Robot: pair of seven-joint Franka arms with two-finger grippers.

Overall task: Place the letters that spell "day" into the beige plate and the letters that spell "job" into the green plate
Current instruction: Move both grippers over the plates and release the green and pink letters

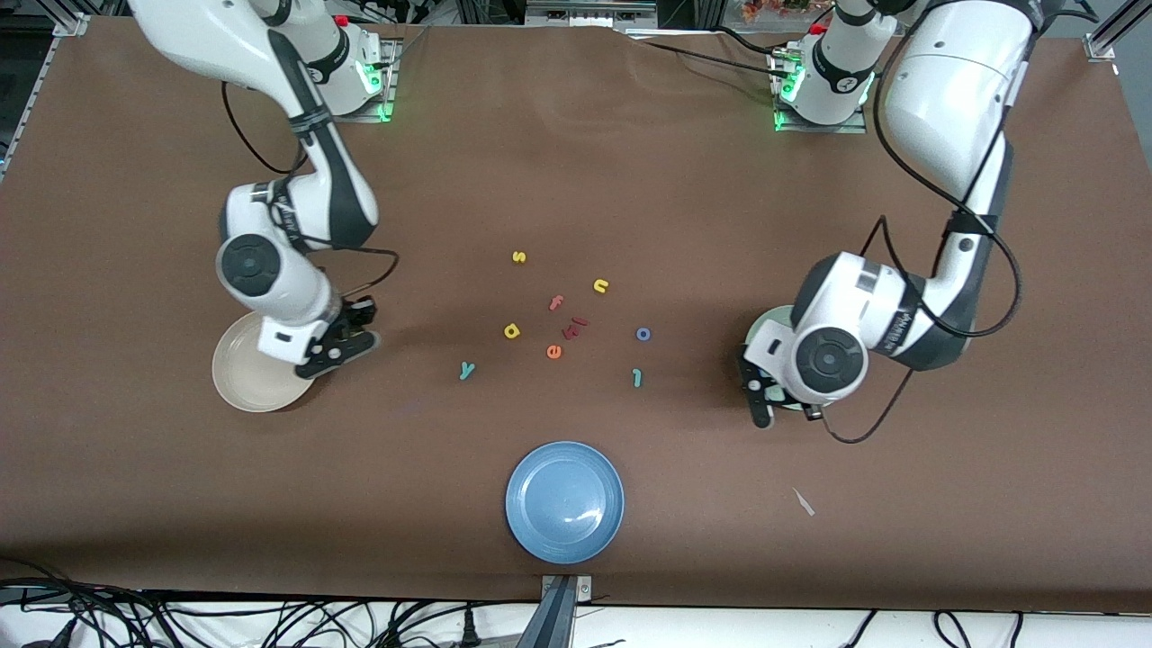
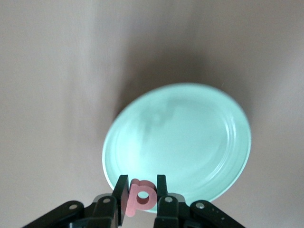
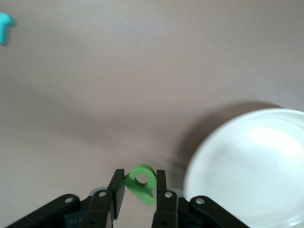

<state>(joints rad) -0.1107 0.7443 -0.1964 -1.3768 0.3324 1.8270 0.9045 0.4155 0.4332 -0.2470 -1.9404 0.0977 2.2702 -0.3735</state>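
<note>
I should lower the pink "b" with my left gripper before opening, as the "b" hangs above the green plate's near rim (image 2: 190, 201) in the left wrist view.
My left gripper (image 2: 141, 183) is shut on the salmon-red looped "b" (image 2: 142, 200) and hangs over the rim of the green plate (image 2: 185, 137), which the left arm mostly hides in the front view (image 1: 771, 323). My right gripper (image 3: 138, 178) is shut on the green looped letter (image 3: 143, 184), just beside the beige plate (image 3: 251, 166), toward the table's middle (image 1: 354, 337). On the cloth mid-table lie the yellow looped letter (image 1: 512, 331), teal "y" (image 1: 466, 370), blue "o" (image 1: 643, 334) and teal "j" (image 1: 637, 378).
Among those letters lie a yellow "s" (image 1: 517, 256), a yellow "n" (image 1: 601, 286), a salmon "f" (image 1: 556, 302), a dark red letter (image 1: 576, 326) and an orange "e" (image 1: 553, 352). A blue plate (image 1: 564, 501) sits nearest the front camera. A white scrap (image 1: 803, 501) lies beside it.
</note>
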